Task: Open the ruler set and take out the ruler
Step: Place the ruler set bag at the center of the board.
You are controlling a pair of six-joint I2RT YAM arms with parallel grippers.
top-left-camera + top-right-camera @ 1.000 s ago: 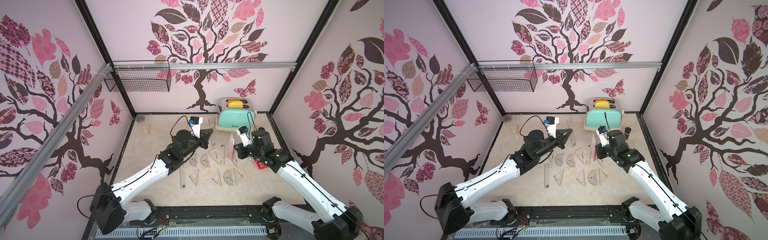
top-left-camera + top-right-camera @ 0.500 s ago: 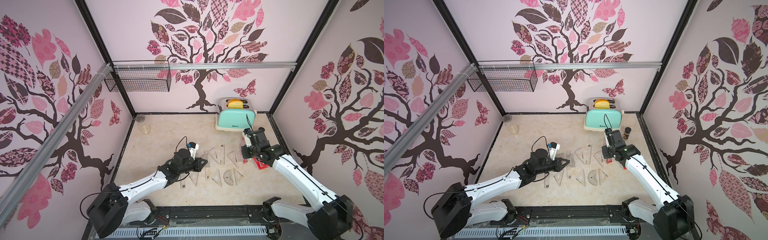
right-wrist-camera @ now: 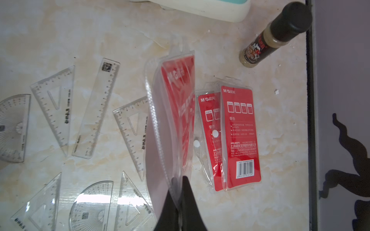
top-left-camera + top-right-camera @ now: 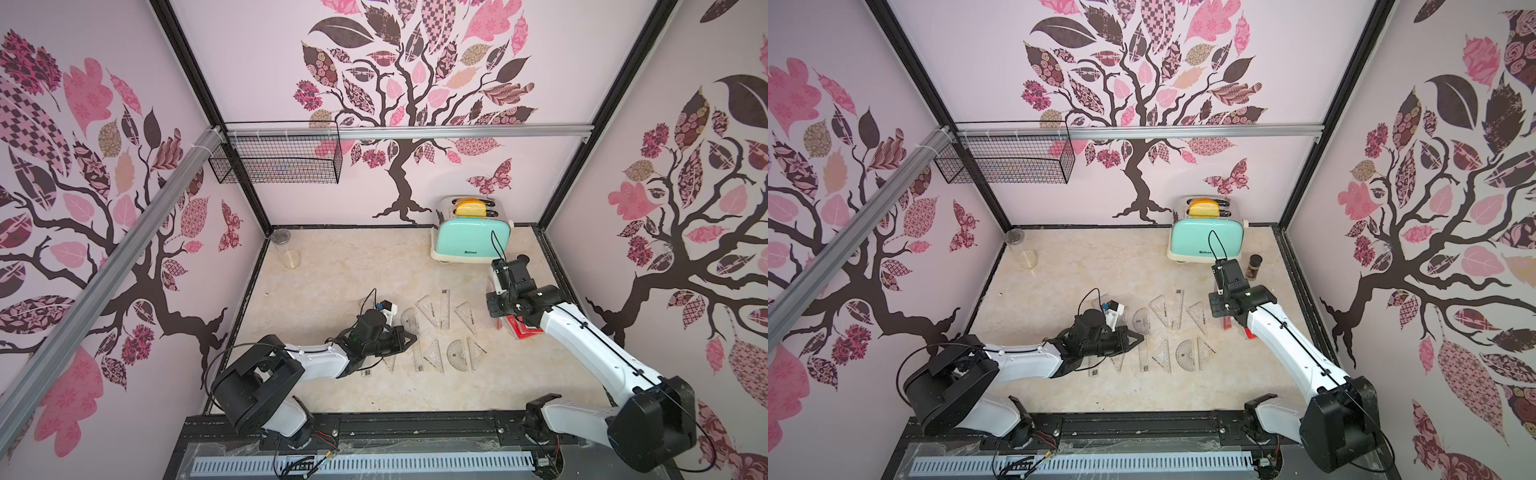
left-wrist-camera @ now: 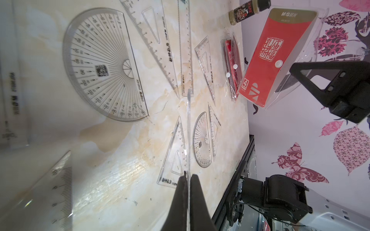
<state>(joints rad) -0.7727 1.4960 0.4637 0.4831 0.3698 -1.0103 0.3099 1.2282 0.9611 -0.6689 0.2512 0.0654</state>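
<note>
The clear ruler [image 5: 188, 130] would drop if my left gripper opened now. I should lower the ruler about 6 cm and bring it about 3 cm back toward my base first, then let go.
The ruler set [image 5: 268, 54], a clear pouch with a red card inside, hangs tilted above the table's right side. My right gripper [image 3: 179, 180] is shut on the pouch's [image 3: 172, 112] near end. My left gripper [image 5: 188, 177] is shut on a clear ruler [image 5: 188, 130], seen edge-on and sticking straight out past the fingertips. In both top views the left gripper [image 4: 411, 338] [image 4: 1138, 338] sits low over the table middle. It is well apart from the right arm [image 4: 515, 299].
Several clear triangles, protractors [image 4: 459, 355] and straight rulers [image 4: 444, 309] lie spread between the arms. Two red pouches [image 3: 240, 136] lie flat at the right. A spice bottle [image 4: 1255, 266], mint toaster [image 4: 471, 241], plastic cup [image 4: 291, 257] and wall-hung wire basket [image 4: 276, 158] stand further back.
The grippers stood raised and close together; now they are apart. My left arm has dropped low toward the front with the ruler. My right arm has shifted right with the pouch.
</note>
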